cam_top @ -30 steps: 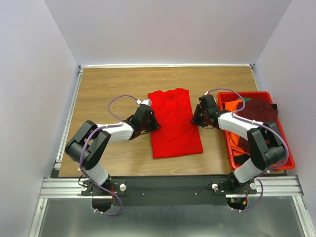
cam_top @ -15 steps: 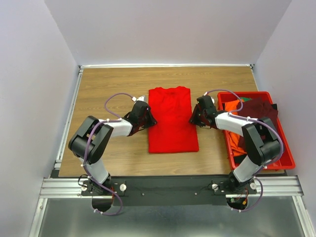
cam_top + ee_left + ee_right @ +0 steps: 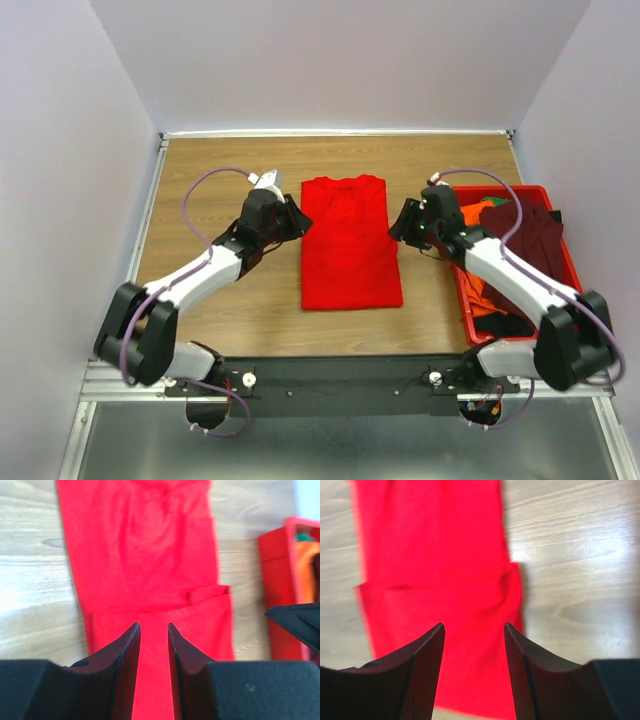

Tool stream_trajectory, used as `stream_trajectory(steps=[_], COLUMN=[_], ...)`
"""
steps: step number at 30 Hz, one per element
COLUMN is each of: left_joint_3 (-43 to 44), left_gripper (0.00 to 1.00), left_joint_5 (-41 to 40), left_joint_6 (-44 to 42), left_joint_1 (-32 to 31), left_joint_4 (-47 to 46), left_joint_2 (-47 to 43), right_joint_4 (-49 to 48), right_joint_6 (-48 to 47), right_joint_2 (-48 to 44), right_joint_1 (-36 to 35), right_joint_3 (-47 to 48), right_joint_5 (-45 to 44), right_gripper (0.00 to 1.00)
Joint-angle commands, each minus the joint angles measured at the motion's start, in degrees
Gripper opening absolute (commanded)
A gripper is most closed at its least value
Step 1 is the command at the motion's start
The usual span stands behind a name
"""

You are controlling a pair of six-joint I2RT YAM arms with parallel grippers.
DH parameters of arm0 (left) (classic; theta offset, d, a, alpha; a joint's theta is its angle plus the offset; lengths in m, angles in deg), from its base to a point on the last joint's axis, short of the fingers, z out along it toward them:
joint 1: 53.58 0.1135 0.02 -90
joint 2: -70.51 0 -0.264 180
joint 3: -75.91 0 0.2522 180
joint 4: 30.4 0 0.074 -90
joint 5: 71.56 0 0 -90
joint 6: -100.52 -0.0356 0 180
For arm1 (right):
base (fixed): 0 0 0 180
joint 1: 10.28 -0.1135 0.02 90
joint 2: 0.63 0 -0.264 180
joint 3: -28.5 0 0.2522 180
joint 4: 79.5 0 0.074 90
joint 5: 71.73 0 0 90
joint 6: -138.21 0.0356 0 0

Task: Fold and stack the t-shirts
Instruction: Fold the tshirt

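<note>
I should grab the red t-shirt's near corner (image 3: 305,306), opposite the collar, with my left gripper next. Then both grippers can fold the t-shirt toward the collar.
A bright red t-shirt (image 3: 350,250) lies flat in the middle of the table, folded lengthwise into a narrow strip with its collar at the far end. My left gripper (image 3: 295,220) hovers at its left edge, and in the left wrist view it (image 3: 154,626) is open a little with only the red cloth (image 3: 145,555) far beneath. Over the right edge my right gripper (image 3: 398,230) stands open wider (image 3: 473,626), holding nothing, above the shirt (image 3: 430,555). An orange t-shirt (image 3: 482,290) and a dark maroon one (image 3: 535,225) lie crumpled in the bin.
A rigid red plastic bin (image 3: 510,189) stands at the table's right side, also seen at the right in the left wrist view (image 3: 277,595). Bare wooden table (image 3: 210,170) lies left of and behind the shirt. Grey walls close in on three sides.
The shirt's near end swung left and now lies straight. Both grippers opened, let go of the shirt's edges and lifted, and both arms stretched out.
</note>
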Motion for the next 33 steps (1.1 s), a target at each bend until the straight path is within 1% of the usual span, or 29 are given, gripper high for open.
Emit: stream_trajectory(steps=[1, 3, 6, 8, 12, 19, 24, 27, 29, 33], left_joint_3=[-5.88, -10.71, -16.6, -19.67, -23.46, -25.14, -26.2, -26.55, -26.72, -26.72], left_gripper=[0.37, 0.37, 0.39, 0.4, 0.43, 0.44, 0.45, 0.45, 0.44, 0.44], left_joint_5=[0.71, 0.45, 0.98, 2.81, 3.61, 3.27, 3.96, 3.62, 3.7, 3.7], left_joint_6=[0.46, 2.22, 4.77, 5.48, 7.59, 8.12, 8.82, 9.0, 9.17, 9.35], left_joint_1=[-0.07, -0.6, -2.53, -4.45, -6.4, -9.64, -10.79, -11.58, -11.85, -12.73], left_joint_4=[6.71, 8.81, 9.62, 9.71, 10.23, 9.53, 7.51, 7.6, 5.93, 4.97], left_joint_2=[-8.46, -12.58, -17.68, -20.24, -22.62, -20.17, -18.49, -17.53, -17.0, -14.81], right_joint_4=[8.12, 8.75, 9.45, 9.63, 10.59, 10.07, 8.84, 8.14, 7.43, 6.55], right_joint_6=[0.46, 2.21, 4.32, 5.46, 6.17, 6.96, 7.23, 7.14, 7.14, 7.05], right_joint_2=[-8.89, -12.49, -14.96, -16.98, -18.4, -17.26, -16.11, -15.24, -14.62, -13.57], right_joint_1=[0.15, 0.15, 0.06, -0.02, -0.2, -0.2, -0.29, -0.38, -0.29, -0.46], right_joint_3=[-5.73, -10.73, -16.0, -18.73, -20.76, -23.23, -23.85, -24.11, -24.37, -24.73], right_joint_5=[6.36, 10.31, 13.82, 14.71, 14.45, 15.15, 15.24, 15.77, 15.95, 16.12], right_gripper=[0.58, 0.57, 0.56, 0.56, 0.55, 0.55, 0.54, 0.52, 0.51, 0.5])
